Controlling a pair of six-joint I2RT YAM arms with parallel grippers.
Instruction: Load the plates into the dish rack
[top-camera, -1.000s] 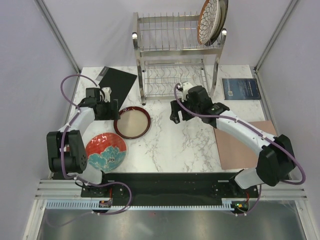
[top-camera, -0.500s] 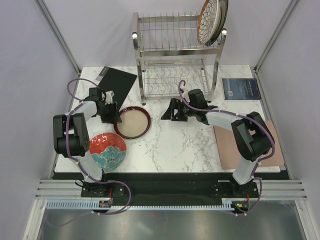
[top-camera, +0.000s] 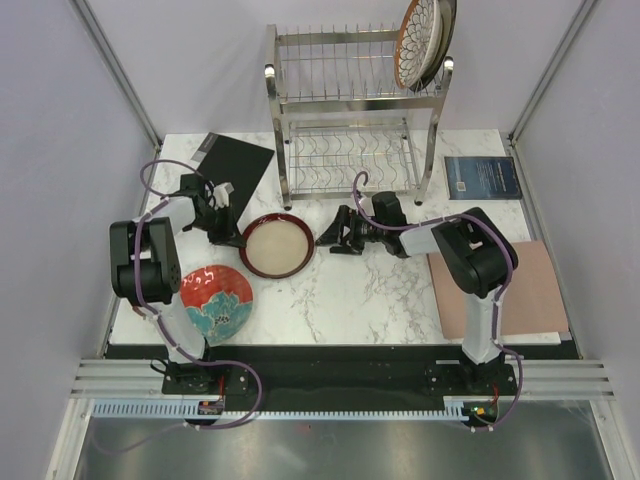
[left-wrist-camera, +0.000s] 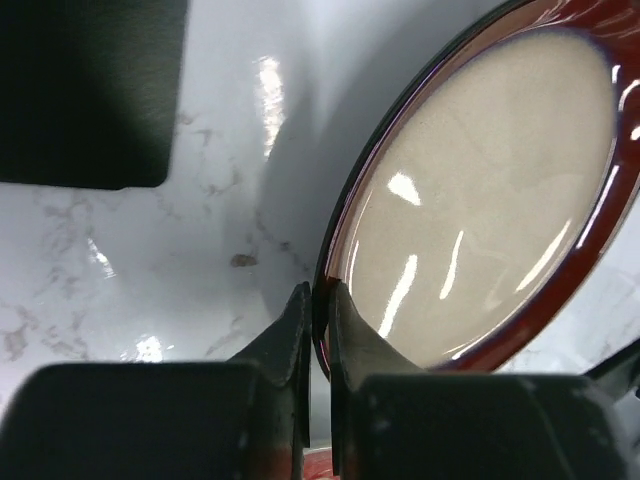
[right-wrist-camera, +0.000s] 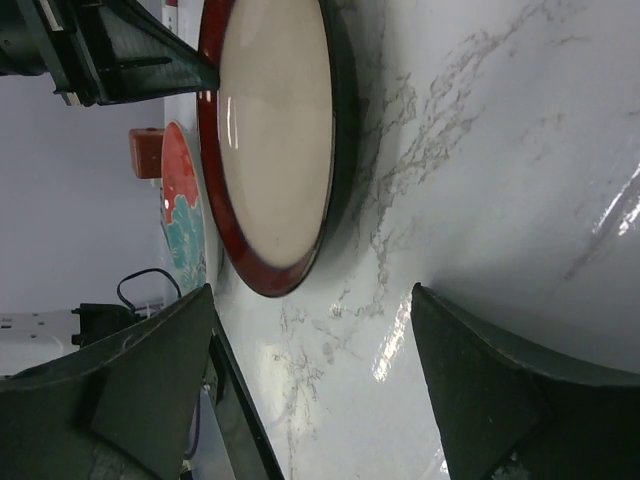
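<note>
My right gripper grabs the plate's dark-red rim opposite my left gripper next, leaving the rest free to enter the dish rack (top-camera: 275, 100).
The plate with the dark-red rim and beige centre (top-camera: 277, 245) lies on the marble in front of the dish rack (top-camera: 275, 100). My left gripper (top-camera: 236, 233) is shut on its left rim; in the left wrist view both fingers pinch that rim (left-wrist-camera: 320, 300) of the plate (left-wrist-camera: 480, 200). My right gripper (top-camera: 334, 240) stands open just right of the plate, low over the table, nothing between its fingers (right-wrist-camera: 312, 310); the plate (right-wrist-camera: 275, 140) is ahead of them. The red plate with teal flowers (top-camera: 215, 298) lies near the front left. Two plates (top-camera: 415, 42) stand in the rack's upper tier, at its right end.
A black mat (top-camera: 232, 160) lies behind the left gripper. A blue card (top-camera: 482, 177) sits right of the rack, and a brown board (top-camera: 500, 285) lies at the table's right side. White walls enclose the table.
My left gripper has shut on the dark-red plate's rim, and the plate has slid slightly right. The right arm has dropped low and moved left toward the plate, still open.
</note>
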